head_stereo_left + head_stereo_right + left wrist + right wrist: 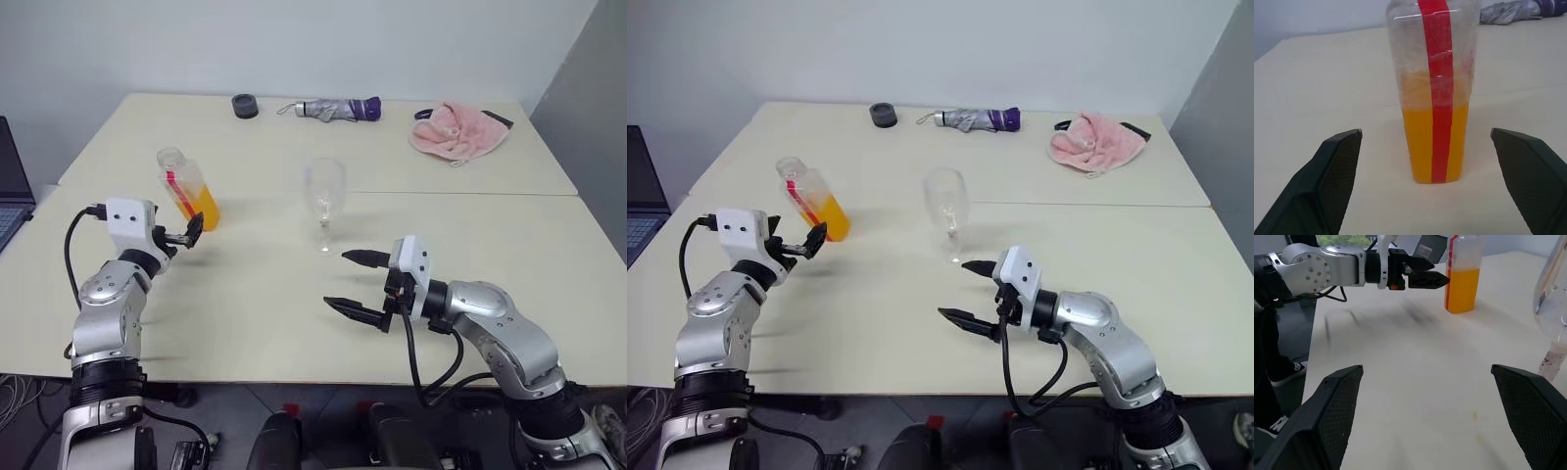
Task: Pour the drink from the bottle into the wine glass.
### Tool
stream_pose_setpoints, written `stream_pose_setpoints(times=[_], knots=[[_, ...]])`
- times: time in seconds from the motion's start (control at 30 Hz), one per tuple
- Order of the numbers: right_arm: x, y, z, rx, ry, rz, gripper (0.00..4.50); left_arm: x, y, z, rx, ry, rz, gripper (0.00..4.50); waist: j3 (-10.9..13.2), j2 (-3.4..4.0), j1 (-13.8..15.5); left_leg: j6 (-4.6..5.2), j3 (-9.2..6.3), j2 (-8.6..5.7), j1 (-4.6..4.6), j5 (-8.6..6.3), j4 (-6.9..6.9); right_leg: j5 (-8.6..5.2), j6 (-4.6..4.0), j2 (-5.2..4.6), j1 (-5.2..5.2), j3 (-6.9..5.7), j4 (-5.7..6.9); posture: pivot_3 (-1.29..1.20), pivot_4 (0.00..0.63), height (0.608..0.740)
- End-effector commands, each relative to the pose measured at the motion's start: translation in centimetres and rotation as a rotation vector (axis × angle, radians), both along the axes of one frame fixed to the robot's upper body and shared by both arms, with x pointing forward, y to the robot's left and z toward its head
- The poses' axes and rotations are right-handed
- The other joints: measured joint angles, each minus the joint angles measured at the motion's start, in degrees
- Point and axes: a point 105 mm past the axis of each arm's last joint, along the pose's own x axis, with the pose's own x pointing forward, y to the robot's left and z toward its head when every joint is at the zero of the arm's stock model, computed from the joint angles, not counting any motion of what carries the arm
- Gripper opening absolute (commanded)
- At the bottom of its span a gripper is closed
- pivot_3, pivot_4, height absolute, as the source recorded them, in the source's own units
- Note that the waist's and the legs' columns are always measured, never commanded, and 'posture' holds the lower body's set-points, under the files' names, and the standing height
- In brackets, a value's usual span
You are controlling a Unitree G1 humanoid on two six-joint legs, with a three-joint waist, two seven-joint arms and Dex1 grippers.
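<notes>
The fingers of my left gripper stop short, with table showing before the bottle, so it moves toward the bottle [186,188] [1435,98] before closing on it.
The bottle [186,188], clear plastic with a red strip, stands upright on the left side of the table [245,323]. The orange drink [203,210] fills roughly its lower half. My left gripper [189,233] is open just in front of the bottle, pointing at it; in the left wrist view the bottle [1435,98] stands beyond the two spread fingers [1337,166], untouched. The empty wine glass [323,191] stands upright at the table's middle. My right gripper [338,279] is open with nothing in it, in front of and slightly right of the glass, pointing left.
At the far edge lie a dark round lid-like object [245,106], a folded umbrella [333,108] and a pink cloth [458,129]. A laptop [12,186] sits at the left margin. A seam [470,193] runs across the table behind the glass.
</notes>
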Motion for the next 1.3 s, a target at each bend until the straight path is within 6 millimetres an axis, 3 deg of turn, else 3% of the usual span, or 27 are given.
stream_pose_setpoints(times=[0.03, 0.67, 0.77, 1.0, 1.3], knots=[[-0.6, 0.5, 1.5, 0.025, -0.063, 0.031, 4.47, 0.9, 0.1, 2.6, 0.043, -0.072, -0.014, 4.50, 0.00, 0.00, 0.00, 0.00, -0.01, 0.00, 0.00, 0.00, 0.00, 0.00, 0.00, 0.00, 0.00, 0.00, 0.01, 0.00, 0.150, 0.740], [-0.4, 0.7, 1.7, 0.024, -0.086, 0.027, 4.47, 3.8, 0.2, 4.1, 0.048, -0.073, -0.061, 4.50, 0.00, -0.01, 0.00, 0.00, 0.00, -0.02, -0.03, 0.00, 0.00, 0.00, 0.00, 0.01, -0.01, -0.03, 0.01, 0.00, 0.150, 0.740], [-0.4, 0.8, 1.7, 0.022, -0.089, 0.030, 4.50, 4.0, 0.3, 4.2, 0.047, -0.075, -0.065, 3.91, 0.00, -0.01, -0.01, 0.00, 0.01, -0.03, -0.03, 0.00, 0.00, 0.00, 0.00, 0.01, -0.02, -0.02, 0.00, 0.00, 0.150, 0.740], [-0.3, 0.9, 2.2, 0.029, -0.122, 0.022, 4.50, 4.2, 0.1, 4.1, 0.033, -0.083, -0.076, 1.85, 0.00, 0.00, -0.04, 0.00, 0.00, -0.02, -0.03, 0.00, 0.00, 0.00, 0.00, 0.01, -0.02, -0.02, 0.02, 0.00, 0.150, 0.740], [1.0, 0.9, 4.4, 0.098, -0.204, -0.082, 4.50, 3.9, -0.3, 4.2, 0.008, -0.103, -0.090, 1.72, 0.00, 0.00, -0.01, 0.00, -0.01, -0.02, -0.03, 0.00, 0.02, 0.00, 0.00, 0.01, -0.03, -0.02, 0.04, 0.00, 0.150, 0.740]])
